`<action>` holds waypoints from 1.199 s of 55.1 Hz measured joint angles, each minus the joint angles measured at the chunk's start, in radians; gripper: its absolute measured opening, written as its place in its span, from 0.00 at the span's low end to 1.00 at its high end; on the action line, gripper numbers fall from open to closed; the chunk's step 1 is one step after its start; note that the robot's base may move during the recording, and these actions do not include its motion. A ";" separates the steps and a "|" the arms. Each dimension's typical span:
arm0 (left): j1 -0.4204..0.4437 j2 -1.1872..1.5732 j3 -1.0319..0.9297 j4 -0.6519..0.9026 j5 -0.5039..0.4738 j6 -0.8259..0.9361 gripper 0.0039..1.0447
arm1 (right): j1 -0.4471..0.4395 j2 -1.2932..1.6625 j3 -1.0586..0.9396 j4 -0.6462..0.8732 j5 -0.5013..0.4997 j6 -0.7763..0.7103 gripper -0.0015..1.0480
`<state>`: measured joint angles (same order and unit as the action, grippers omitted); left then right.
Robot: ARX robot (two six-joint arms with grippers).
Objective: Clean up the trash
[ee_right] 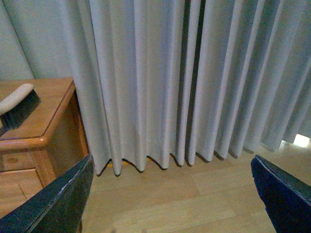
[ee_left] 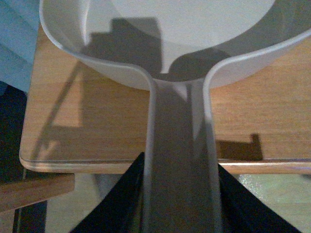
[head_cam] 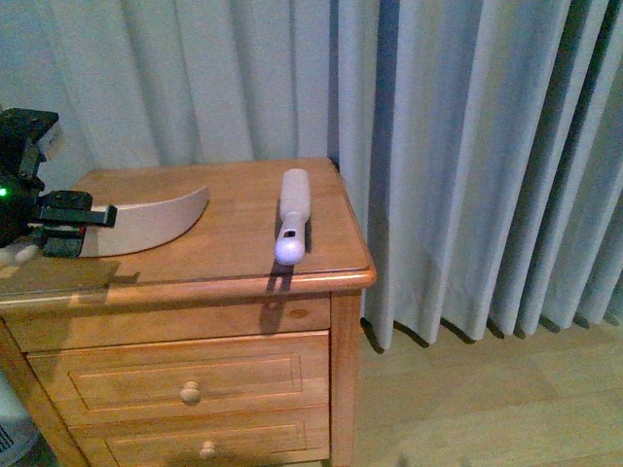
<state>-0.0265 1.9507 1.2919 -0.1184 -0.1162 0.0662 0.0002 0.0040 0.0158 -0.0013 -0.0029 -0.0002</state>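
Note:
The brush's dark bristles stay free to sweep up trash: my right gripper will grab its pale handle (head_cam: pixel 290 243) next.
The pale pink dustpan (head_cam: pixel 146 222) lies on the wooden dresser top (head_cam: pixel 234 255) at its left side. My left gripper (head_cam: pixel 73 216) is shut on the dustpan's handle (ee_left: pixel 180 145) just past the dresser's edge; the left wrist view shows the pan (ee_left: pixel 194 29) with nothing in the part I see. The end of the dustpan's handle sticks out of the left gripper. The brush (head_cam: pixel 292 219) lies on the dresser's right half, and shows in the right wrist view (ee_right: pixel 19 104). My right gripper (ee_right: pixel 172 194) is open and empty above the floor, right of the dresser.
Grey curtains (head_cam: pixel 467 146) hang behind and right of the dresser, down to the wooden floor (head_cam: pixel 487 399). The dresser has drawers with round knobs (head_cam: pixel 191 393). A white object (head_cam: pixel 12 433) stands on the floor at the lower left.

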 joint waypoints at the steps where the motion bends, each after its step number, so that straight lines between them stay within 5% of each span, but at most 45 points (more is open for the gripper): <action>1: -0.001 0.000 0.000 -0.002 0.000 0.000 0.28 | 0.000 0.000 0.000 0.000 0.000 0.000 0.93; 24: -0.003 -0.066 -0.062 0.054 0.021 -0.003 0.27 | 0.000 0.000 0.000 0.000 0.000 0.000 0.93; 47: -0.002 -0.559 -0.470 0.556 0.098 0.064 0.26 | 0.000 0.000 0.000 0.000 0.000 0.000 0.93; 54: 0.032 -0.796 -0.661 0.745 0.200 0.104 0.26 | 0.000 0.000 0.000 0.000 0.000 0.000 0.93; 66: 0.222 -1.150 -0.840 0.751 0.399 -0.014 0.26 | 0.000 0.000 0.000 0.000 0.000 0.000 0.93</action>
<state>0.1959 0.8005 0.4522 0.6323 0.2825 0.0525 0.0002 0.0040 0.0158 -0.0013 -0.0032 -0.0002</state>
